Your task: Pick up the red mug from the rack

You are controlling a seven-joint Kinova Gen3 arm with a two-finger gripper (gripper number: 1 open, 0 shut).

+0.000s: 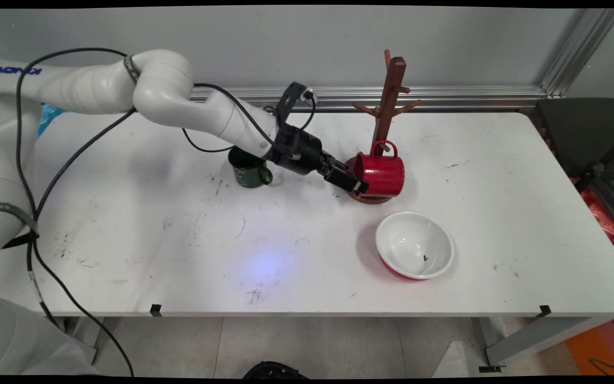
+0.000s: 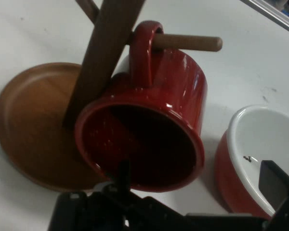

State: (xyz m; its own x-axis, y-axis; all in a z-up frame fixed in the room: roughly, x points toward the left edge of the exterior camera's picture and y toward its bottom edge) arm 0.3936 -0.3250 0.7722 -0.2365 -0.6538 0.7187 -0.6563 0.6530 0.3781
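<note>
Next, my gripper takes hold of the red mug by its rim (image 1: 357, 185) and lifts the mug off the wooden mug tree (image 1: 389, 96).
A red mug (image 1: 381, 173) (image 2: 183, 96) hangs tilted by its handle on a low peg (image 2: 192, 42) of a brown wooden mug tree (image 1: 389, 96), its mouth turned toward the hand. The tree's round base (image 2: 33, 125) lies under the mug. My gripper (image 1: 359, 185) (image 2: 202, 192) reaches in from the left and sits right at the lower rim of the mug's mouth. It is open. One finger (image 2: 279, 185) shows at the right of the hand view, clear of the mug and in front of the bowl.
A bowl, red outside and white inside (image 1: 414, 244) (image 2: 260, 144), stands just in front of the tree, close to the mug. Behind the arm's wrist stands a dark green mug (image 1: 248, 170). Black cables hang from the arm at the left.
</note>
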